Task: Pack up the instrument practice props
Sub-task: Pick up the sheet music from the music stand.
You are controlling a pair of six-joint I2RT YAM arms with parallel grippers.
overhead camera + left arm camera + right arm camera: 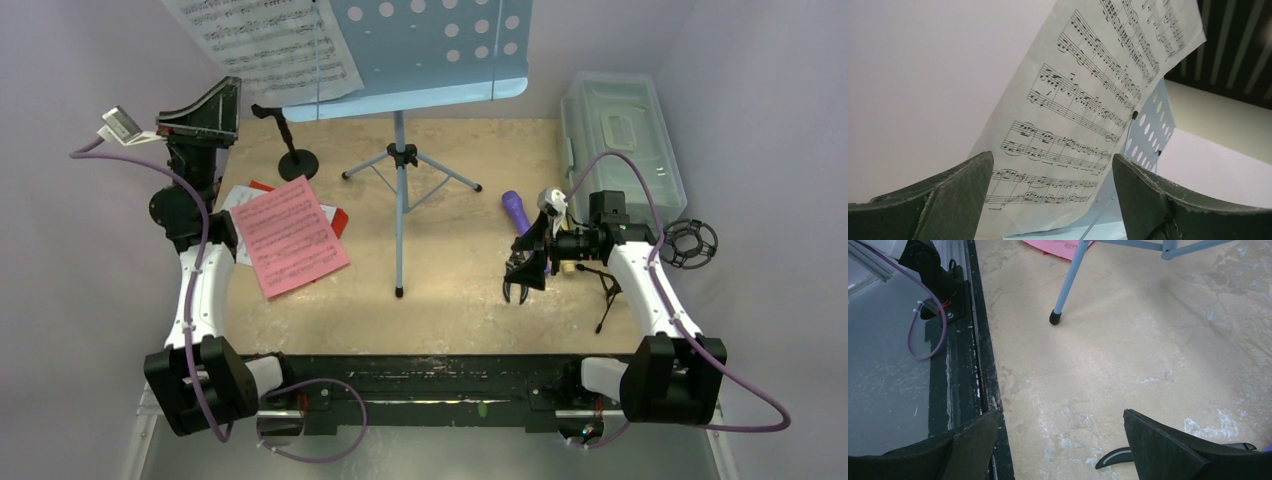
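Observation:
The page's free edge is behind one of my left gripper's fingers and the page's surface is beyond them, so they would miss if they closed now. My left gripper should move about 3 cm down and about 2 cm outward first, then close on the page.
A white sheet-music page (265, 40) hangs off the left side of the light-blue perforated music desk (440, 40), which stands on tripod legs (400, 165). My left gripper (232, 108) is raised and open, aimed up at that page (1083, 100) without touching it; the desk (1148, 130) shows behind. Red and pink pages (290, 235) lie on the table beside the left arm. A black round-base pole (297, 160) stands behind them. My right gripper (520, 285) hangs open over a black clamp-like tool on the table, near the purple microphone (517, 210) and black mic tripod (607, 290).
A translucent grey-green box (620, 140) sits lid-on at the back right. A black ring-shaped mount (692, 243) lies right of the right arm. In the right wrist view a stand foot (1055, 316) and the black front rail (960, 340) show.

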